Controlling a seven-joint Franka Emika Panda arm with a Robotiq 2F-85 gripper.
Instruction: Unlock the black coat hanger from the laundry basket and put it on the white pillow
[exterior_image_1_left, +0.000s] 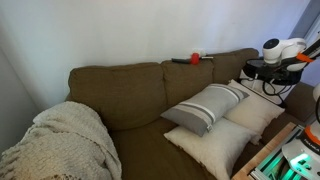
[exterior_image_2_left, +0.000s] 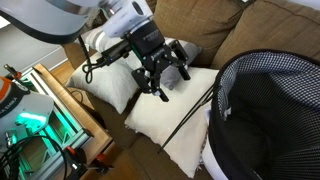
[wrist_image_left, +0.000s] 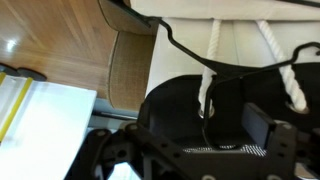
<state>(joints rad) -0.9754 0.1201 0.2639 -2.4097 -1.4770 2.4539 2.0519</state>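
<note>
My gripper grabs the black coat hanger (exterior_image_2_left: 190, 118) by its hook near the neck next, leaving its arms free. It then unlocks the hanger and lays it on the pillow.
The black coat hanger (exterior_image_2_left: 190, 118) is a thin wire lying across the white pillow (exterior_image_2_left: 150, 125), its upper end at the rim of the laundry basket (exterior_image_2_left: 270, 110). My gripper (exterior_image_2_left: 165, 85) hovers open over the pillow, just beside the hanger and a short way from the basket. In the wrist view the hanger wire (wrist_image_left: 185, 50) runs over the pillow (wrist_image_left: 240, 40) and hooks down at the dark basket (wrist_image_left: 175, 100), between my spread fingers (wrist_image_left: 185, 135), which hold nothing.
White rope handles (wrist_image_left: 290, 75) hang on the basket. A grey striped pillow (exterior_image_1_left: 205, 105) and more white pillows (exterior_image_1_left: 210, 145) lie on the brown sofa (exterior_image_1_left: 120, 90), with a beige blanket (exterior_image_1_left: 60, 140) at its other end. A wooden table (exterior_image_2_left: 60, 95) stands beside the sofa.
</note>
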